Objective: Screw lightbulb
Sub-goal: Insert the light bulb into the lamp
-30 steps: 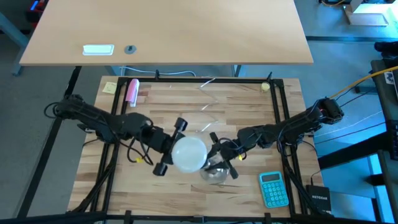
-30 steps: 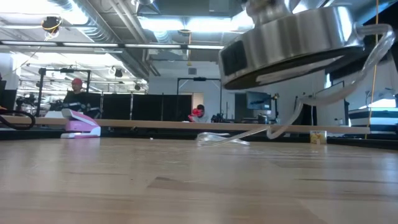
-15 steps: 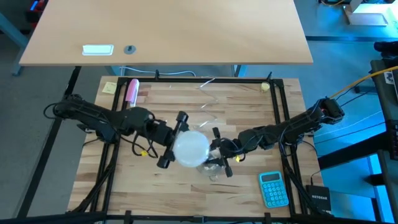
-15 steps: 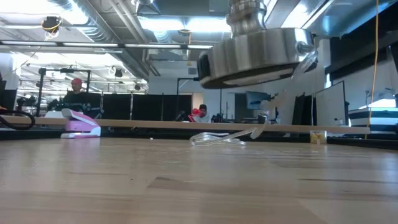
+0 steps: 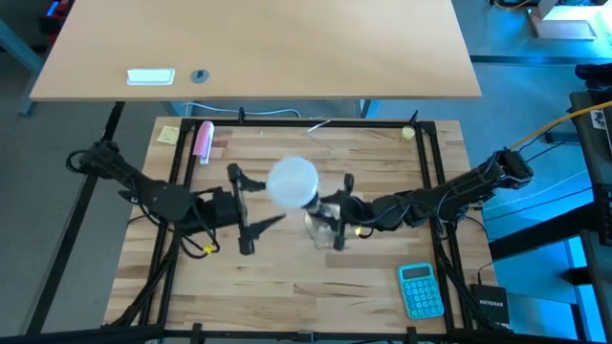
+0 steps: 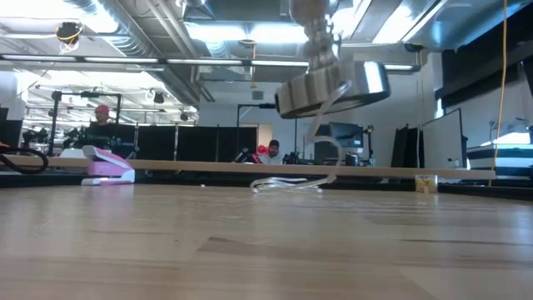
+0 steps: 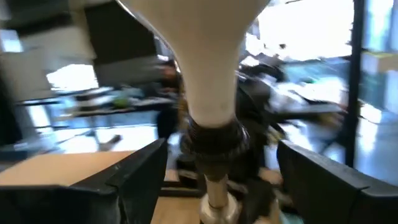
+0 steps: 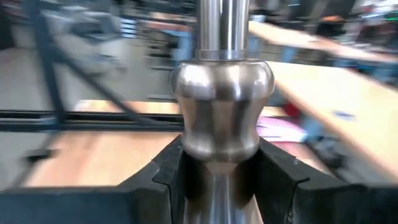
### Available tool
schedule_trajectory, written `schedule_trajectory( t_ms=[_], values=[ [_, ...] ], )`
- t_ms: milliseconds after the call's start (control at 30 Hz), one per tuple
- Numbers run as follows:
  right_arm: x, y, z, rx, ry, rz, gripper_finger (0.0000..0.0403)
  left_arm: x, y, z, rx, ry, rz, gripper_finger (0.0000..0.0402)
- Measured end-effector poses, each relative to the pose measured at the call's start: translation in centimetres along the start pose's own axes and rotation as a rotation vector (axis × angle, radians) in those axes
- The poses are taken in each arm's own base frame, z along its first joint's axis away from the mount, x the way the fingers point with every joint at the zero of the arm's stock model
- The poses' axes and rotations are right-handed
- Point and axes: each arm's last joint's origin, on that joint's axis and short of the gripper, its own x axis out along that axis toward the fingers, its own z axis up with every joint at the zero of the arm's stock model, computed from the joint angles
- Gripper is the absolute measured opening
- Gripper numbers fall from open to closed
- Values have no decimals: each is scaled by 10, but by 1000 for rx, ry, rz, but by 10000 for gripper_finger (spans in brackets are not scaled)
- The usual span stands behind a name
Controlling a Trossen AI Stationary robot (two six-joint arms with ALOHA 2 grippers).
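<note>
I need to grab the bulb by its narrow neck (image 7: 208, 93) with my left gripper next. Then I can unscrew it from the lamp's black socket (image 7: 214, 142).
The white round lightbulb (image 5: 292, 182) stands with its narrow neck (image 7: 208, 93) in the black socket (image 7: 214, 146) on top of the silver lamp stand. The stand's flared base (image 6: 333, 87) hangs above the table. My left gripper (image 5: 241, 210) is open, just left of the bulb. Its fingers (image 7: 134, 177) point toward the socket without touching it. My right gripper (image 5: 335, 208) is shut on the stand's stem, right of the bulb. My right gripper pinches the lamp stand's silver stem (image 8: 214, 180) between its two fingers, just under a rounded bulge (image 8: 222, 118). The fingers come about level from the table's right side and lie across the stem. The stand is lifted clear of the table, slightly tilted, with the bulb on top.
The lamp's clear cord (image 6: 287, 183) hangs down and lies looped on the wood. A blue calculator (image 5: 421, 290) lies at the near right. A pink object (image 5: 203, 140) and a yellow note (image 5: 168, 134) lie at the far left. Black frame rails (image 5: 432, 162) border the table.
My right gripper has carried the lamp stand with the bulb toward the table's far edge, and the base stays lifted. My left gripper has come off the bulb and drawn back toward the table's left edge.
</note>
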Motion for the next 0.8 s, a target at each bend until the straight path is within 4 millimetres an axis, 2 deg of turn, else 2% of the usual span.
schedule_trajectory(
  t_ms=[133,300,600,800],
  values=[
    [5,-9,-3,-14,14,-129,137,9,-1,2,-34,-51,96,284],
    [13,-16,-9,-24,39,-190,137,27,1,-4,-39,-85,156,270],
    [15,-16,-10,-23,39,-197,137,48,19,-8,-78,-129,255,244],
    [15,-16,-11,-34,46,-197,137,53,24,-8,-116,-164,199,239]
  ],
)
